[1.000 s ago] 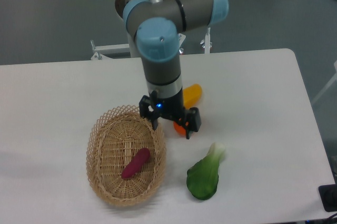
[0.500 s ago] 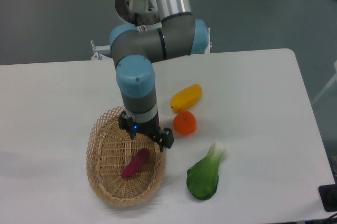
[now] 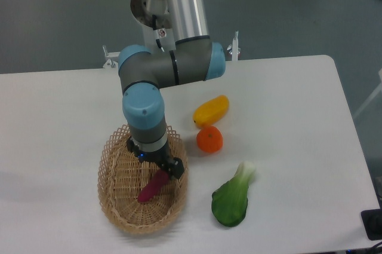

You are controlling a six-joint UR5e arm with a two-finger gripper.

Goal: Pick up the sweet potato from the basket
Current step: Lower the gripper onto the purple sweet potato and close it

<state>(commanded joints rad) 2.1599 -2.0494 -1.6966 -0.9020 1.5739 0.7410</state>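
Note:
I need to pick the sweet potato from the basket, so I should next grab the sweet potato's upper end [image 3: 162, 176] with my gripper.
The sweet potato [image 3: 149, 189], a small magenta-purple tuber, lies slanted on the floor of the oval wicker basket [image 3: 108, 173] at the table's front left. My gripper [image 3: 155, 160] hangs inside the basket, directly over the tuber's upper right end. It is open, with one finger on each side of that end. The upper tip of the sweet potato is hidden under the gripper body. I cannot tell whether the fingers touch it.
A yellow-orange oblong fruit [image 3: 211, 110] and a round orange [image 3: 209, 140] lie just right of the basket. A green leafy vegetable [image 3: 233, 197] sits at the front right. A dark object [image 3: 371, 224] is at the table's bottom right corner.
The arm has swung left from beside the orange to over the basket and has dropped toward the sweet potato. The fingers have stayed apart and nothing else has moved.

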